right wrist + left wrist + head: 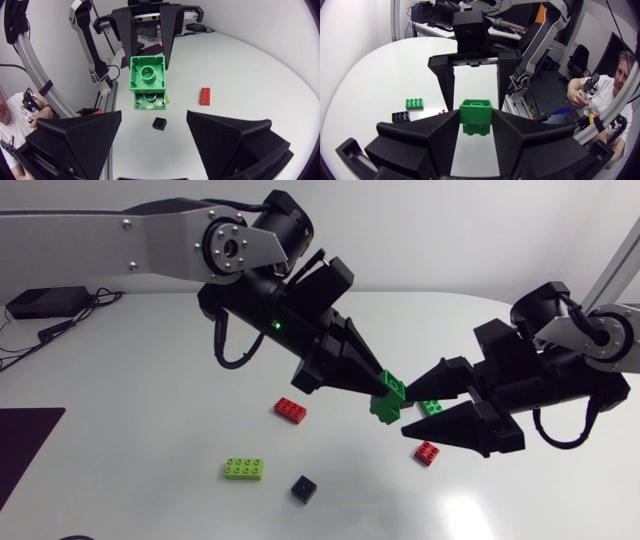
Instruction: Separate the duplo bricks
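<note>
The green brick with the open bottom [148, 75] should be grabbed next by its sides with my right gripper, to pull the stacked green bricks apart.
Two green duplo bricks [388, 397] joined in a stack hang above the table's middle, with my left gripper [383, 386] shut on them. In the left wrist view the stack [476, 116] sits between my broad black fingers [435, 137]. My right gripper [413, 411] faces it from the other side, open, its tips just short of the stack. The right wrist view shows the stack's [147, 82] hollow undersides ahead of my own spread fingers [82, 142]; nothing is between them.
Loose bricks lie on the white table [150, 380]: a red one [290, 410], a lime one [245, 469], a black one [303, 488], a small red one [428, 453] and a long green one [432, 407] partly hidden by my right gripper. A dark mat [25, 435] is at the left edge.
</note>
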### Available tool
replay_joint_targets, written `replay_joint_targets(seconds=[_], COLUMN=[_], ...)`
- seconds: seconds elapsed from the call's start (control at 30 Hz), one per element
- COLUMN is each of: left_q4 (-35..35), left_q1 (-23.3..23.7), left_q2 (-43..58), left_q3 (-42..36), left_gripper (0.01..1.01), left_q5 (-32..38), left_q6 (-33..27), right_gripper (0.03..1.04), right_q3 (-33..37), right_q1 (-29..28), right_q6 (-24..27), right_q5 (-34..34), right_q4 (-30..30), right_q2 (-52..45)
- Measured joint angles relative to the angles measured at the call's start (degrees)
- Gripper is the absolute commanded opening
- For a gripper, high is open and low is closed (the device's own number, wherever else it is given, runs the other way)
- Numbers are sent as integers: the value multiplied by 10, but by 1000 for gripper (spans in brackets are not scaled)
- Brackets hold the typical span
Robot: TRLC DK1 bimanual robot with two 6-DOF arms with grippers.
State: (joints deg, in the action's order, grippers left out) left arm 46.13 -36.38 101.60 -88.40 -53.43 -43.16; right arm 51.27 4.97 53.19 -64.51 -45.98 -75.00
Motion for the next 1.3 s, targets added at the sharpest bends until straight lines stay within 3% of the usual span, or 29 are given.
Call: replay_joint_targets(seconds=[0.57, 0.83, 1.0, 1.3], left_q4=[-5, -5, -10, -11], left_q1=[-10, -12, -12, -12], left_q2=[0, 0, 0, 0], left_q3=[0, -1, -1, -1], left_gripper=[252, 252, 252, 252], left_q5=[-5, -6, -6, -3], left_q6=[19, 23, 23, 28], right_gripper=[775, 449, 274, 262], right_q3=[4, 4, 3, -1], right_q1=[11, 19, 24, 30], right_q6=[-11, -23, -54, -67], right_q5=[-11, -11, -11, -8], right_q4=[-4, 1, 40, 48], right_q2=[-2, 11, 21, 22])
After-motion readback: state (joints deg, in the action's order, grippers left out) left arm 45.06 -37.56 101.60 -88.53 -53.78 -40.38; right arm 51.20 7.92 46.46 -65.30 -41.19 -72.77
